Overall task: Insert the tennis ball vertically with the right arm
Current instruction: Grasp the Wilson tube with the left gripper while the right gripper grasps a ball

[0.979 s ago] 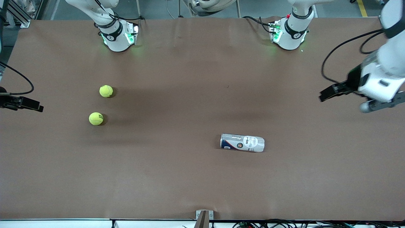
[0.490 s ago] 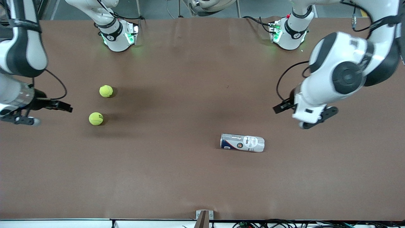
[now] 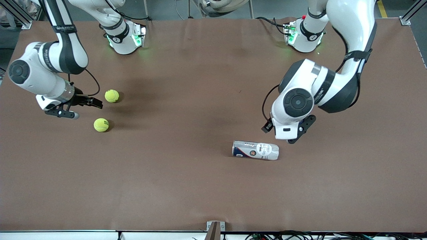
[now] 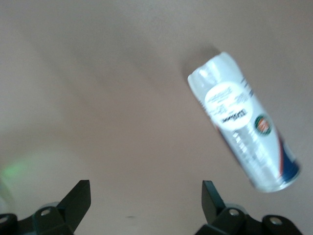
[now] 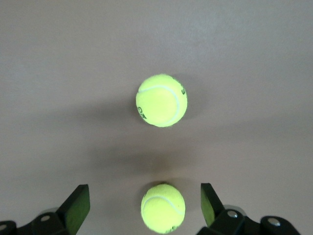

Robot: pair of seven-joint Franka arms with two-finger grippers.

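I need to insert the tennis ball upright into the can (image 3: 255, 150), so next I need to grab the ball by its round fuzzy middle (image 3: 111, 96) with my right gripper.
Two yellow-green tennis balls lie on the brown table toward the right arm's end, one (image 3: 111, 96) farther from the front camera than the other (image 3: 101, 125). My right gripper (image 3: 95, 102) hangs open and empty over the table just beside the farther ball. In the right wrist view one ball (image 5: 163, 208) shows below and between my right gripper's (image 5: 145, 200) open fingers, and the other ball (image 5: 161, 100) lies apart from it. A silver tennis-ball can (image 3: 255, 150) lies on its side. My left gripper (image 3: 268, 128) is open and empty over the table beside the can (image 4: 242, 120).
The two arm bases (image 3: 124, 38) (image 3: 303, 35) stand along the table's edge farthest from the front camera. A small metal bracket (image 3: 215, 228) sits at the table's front edge. Bare brown table (image 3: 183, 110) lies between the balls and the can.
Both arms have swung in from the table's ends. My right gripper has moved in beside the tennis balls, and my left gripper has moved in over the table next to the can.
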